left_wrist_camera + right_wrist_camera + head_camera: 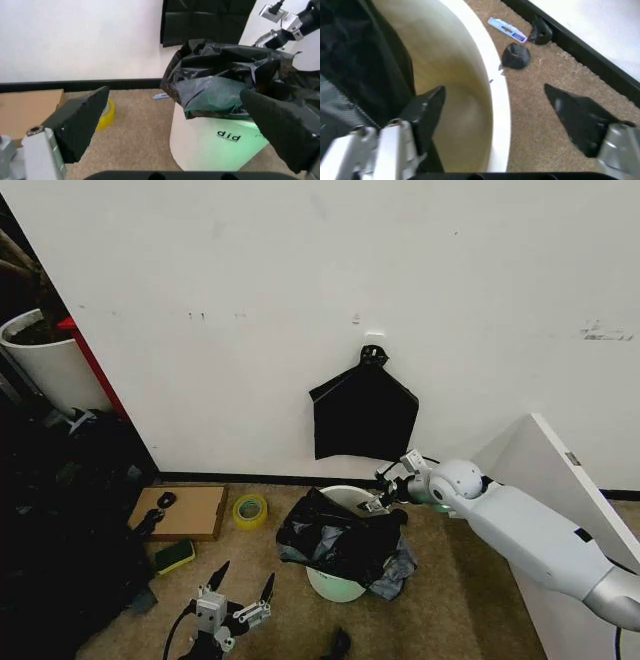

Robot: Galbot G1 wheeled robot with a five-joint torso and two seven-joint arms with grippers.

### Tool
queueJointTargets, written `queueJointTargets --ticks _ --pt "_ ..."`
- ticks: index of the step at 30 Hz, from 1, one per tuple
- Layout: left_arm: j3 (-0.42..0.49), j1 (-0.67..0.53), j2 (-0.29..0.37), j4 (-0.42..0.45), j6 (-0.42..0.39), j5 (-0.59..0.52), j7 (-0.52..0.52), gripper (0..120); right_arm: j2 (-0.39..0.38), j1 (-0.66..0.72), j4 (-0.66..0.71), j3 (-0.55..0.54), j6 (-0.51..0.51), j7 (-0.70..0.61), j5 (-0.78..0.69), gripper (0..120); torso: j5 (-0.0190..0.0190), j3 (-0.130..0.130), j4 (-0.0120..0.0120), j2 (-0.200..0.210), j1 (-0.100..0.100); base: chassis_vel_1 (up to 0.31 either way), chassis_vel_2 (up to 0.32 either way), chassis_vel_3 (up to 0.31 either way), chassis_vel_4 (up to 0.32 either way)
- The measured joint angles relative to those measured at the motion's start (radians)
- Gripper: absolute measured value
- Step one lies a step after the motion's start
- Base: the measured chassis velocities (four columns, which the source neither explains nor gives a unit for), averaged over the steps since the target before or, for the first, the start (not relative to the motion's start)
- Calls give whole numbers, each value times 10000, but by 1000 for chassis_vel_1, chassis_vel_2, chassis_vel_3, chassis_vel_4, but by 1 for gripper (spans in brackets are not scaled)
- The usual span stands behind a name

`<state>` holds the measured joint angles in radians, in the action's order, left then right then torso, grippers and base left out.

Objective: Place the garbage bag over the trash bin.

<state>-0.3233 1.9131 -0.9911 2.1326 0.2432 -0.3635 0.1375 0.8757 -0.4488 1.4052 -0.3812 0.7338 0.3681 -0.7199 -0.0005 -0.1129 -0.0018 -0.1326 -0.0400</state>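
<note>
Next, my right gripper grabs the bin by its bare rim (352, 488) to shift the trash bin to the right while the garbage bag (336, 540) still lies loosely on top.
The trash bin (335, 584) is a small white bucket on the carpet near the wall. The garbage bag (336, 540), black and crinkled, is bunched over its near and left rim and sags inside, while the far rim (352, 492) is bare. My right gripper (384, 496) is at that far rim, open. In the right wrist view the right gripper (494, 90) straddles the bin wall (485, 75), one finger (427, 108) inside beside the bag (355, 56). My left gripper (245, 578) hangs open, low and left of the bin. The left gripper (175, 95) faces the bag (220, 75) and bin (210, 142).
A flat black bag bundle (363, 415) hangs on the wall behind. A yellow tape roll (250, 510), cardboard box (185, 510) and green sponge (175, 555) lie to the left. A white plant pot (45, 360) and dark clutter stand far left; a white board (560, 480) leans right.
</note>
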Motion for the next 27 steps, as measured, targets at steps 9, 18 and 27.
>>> queueJointTargets --ticks 9,18,27 --pt "17 -96 -2 12 -162 -4 -3 100 255 50 -246 -35 -10 253 107 41 0 0 2 0 0 0 0 0 0" --pt "64 -178 -126 52 -243 23 1 100 321 -112 -252 88 -19 246 207 10 1 0 1 0 0 0 0 0 0" --pt "95 -310 -179 84 -311 -18 54 100 329 -681 -124 846 -21 -602 -875 3 1 0 3 0 0 0 0 0 0"
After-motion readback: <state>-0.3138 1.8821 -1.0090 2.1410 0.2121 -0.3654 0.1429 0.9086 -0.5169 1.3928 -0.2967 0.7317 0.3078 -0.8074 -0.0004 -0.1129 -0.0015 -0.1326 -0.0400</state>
